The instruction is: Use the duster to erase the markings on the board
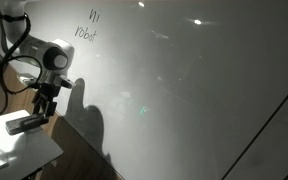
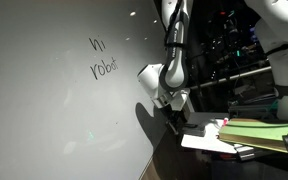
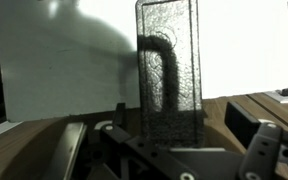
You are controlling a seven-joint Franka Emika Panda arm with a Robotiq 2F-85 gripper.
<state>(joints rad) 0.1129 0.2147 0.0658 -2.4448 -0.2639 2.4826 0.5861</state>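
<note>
The gripper grabs the duster's middle next, fingers across its long sides, to leave the duster's flat bottom free to erase the board's markings.
The board [image 1: 184, 90] is a large glossy white surface that fills both exterior views [image 2: 54, 110]. The markings [image 1: 89, 25], two short handwritten lines reading about "Hi robot", sit high on it [image 2: 101, 58]. The duster [image 1: 29, 125], a dark flat block, lies on the small white table. In the wrist view the duster [image 3: 167, 70] stretches away between the fingers. My gripper [image 1: 46, 105] is low over the duster's near end [image 2: 170, 108]. It is open [image 3: 184, 115]: the left finger is close to the duster, and a gap shows before the right finger.
The small white table [image 1: 19, 150] stands beside the board, with wood below it [image 3: 234, 110]. A stack of green and white flat items [image 2: 259, 130] lies on a table edge. Dark equipment fills the far side [image 2: 234, 50]. A thin dark diagonal line [image 1: 274, 120] crosses the board.
</note>
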